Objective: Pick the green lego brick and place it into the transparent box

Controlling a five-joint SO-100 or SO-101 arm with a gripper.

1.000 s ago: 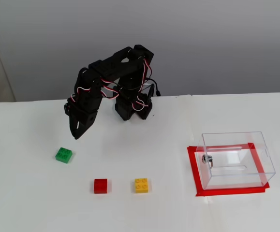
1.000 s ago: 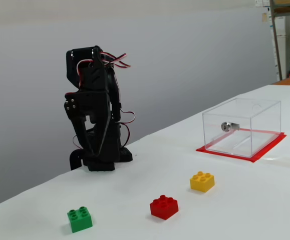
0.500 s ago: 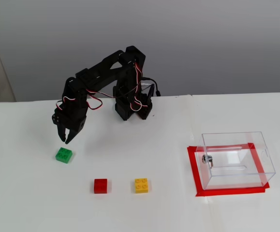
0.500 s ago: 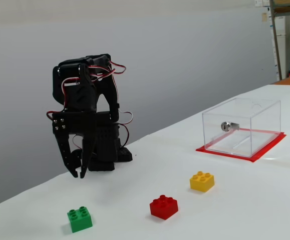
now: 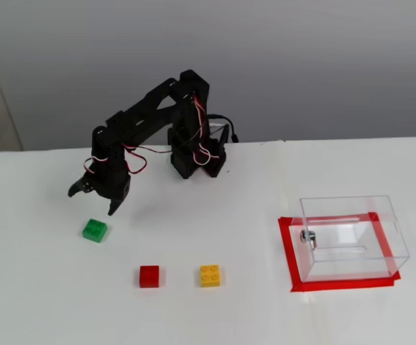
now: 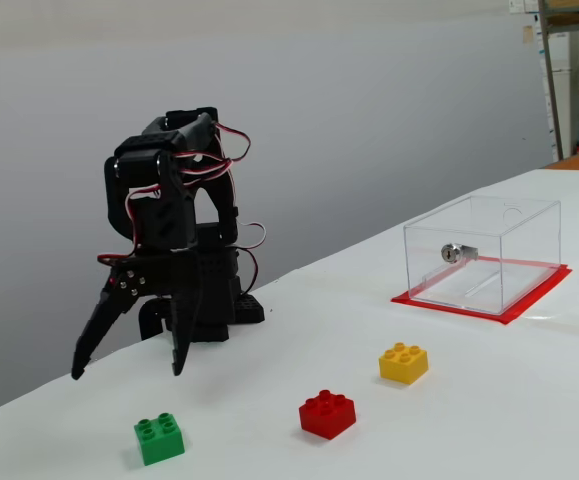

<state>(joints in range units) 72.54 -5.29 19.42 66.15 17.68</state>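
Note:
Next, my gripper grabs the plain sides of the brick to place the green lego brick into the transparent box.
The green lego brick lies flat on the white table, at the left of both fixed views. My black gripper hangs just above and behind it, open wide, with nothing between its fingers and not touching the brick. The transparent box stands far to the right on a red taped rectangle, with a small metal fitting on one wall.
A red brick and a yellow brick lie in a row right of the green one. The arm's base stands at the table's back edge. A grey wall rises behind.
The arm has reached out and down toward the green brick. The gripper, nearly shut before, has spread wide open. The bricks and the box have not moved.

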